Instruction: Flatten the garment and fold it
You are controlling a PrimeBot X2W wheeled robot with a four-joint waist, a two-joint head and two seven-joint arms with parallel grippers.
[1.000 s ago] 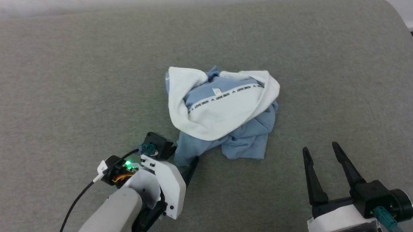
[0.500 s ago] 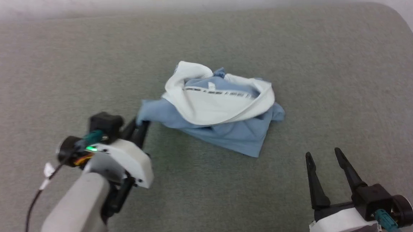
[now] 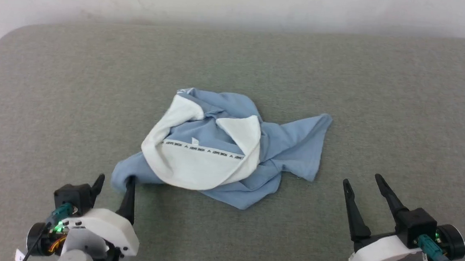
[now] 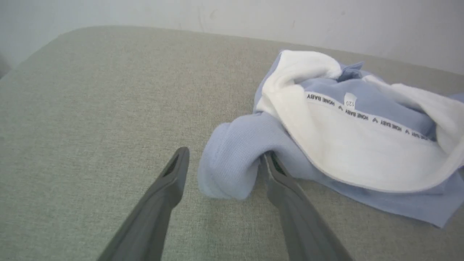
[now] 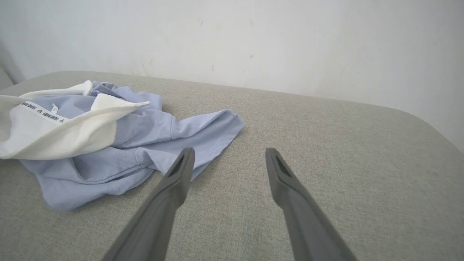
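One blue flap [image 3: 298, 144] of the crumpled garment sticks out, and its edge is raised. My right gripper needs to grab that flap by its hemmed corner [image 3: 326, 119] next.
The garment [image 3: 286, 146] lies crumpled in the middle of the grey padded surface, light blue, with its white collar [image 3: 198, 169] and lettered neck tape [image 3: 203, 149] facing up. One blue flap reaches out to the right. My left gripper [image 3: 115, 182] is open at the garment's near-left corner. In the left wrist view a rolled blue fold [image 4: 228, 170] sits loose between the left gripper's [image 4: 225, 156] spread fingers, touching the right one. My right gripper [image 3: 362, 181] stands open right of the garment [image 5: 145, 127] and a little nearer; in its wrist view the right gripper [image 5: 229, 152] has nothing between its fingers.
The grey padded surface [image 3: 57, 95] has rounded far corners and ends at a pale wall [image 3: 224, 1] behind. Bare fabric lies on both sides of the garment and in front of it.
The camera has shifted. My left gripper had shut on the garment's corner and pulled it to the left, and now stands open. The garment lies more spread out, with a flap out to the right.
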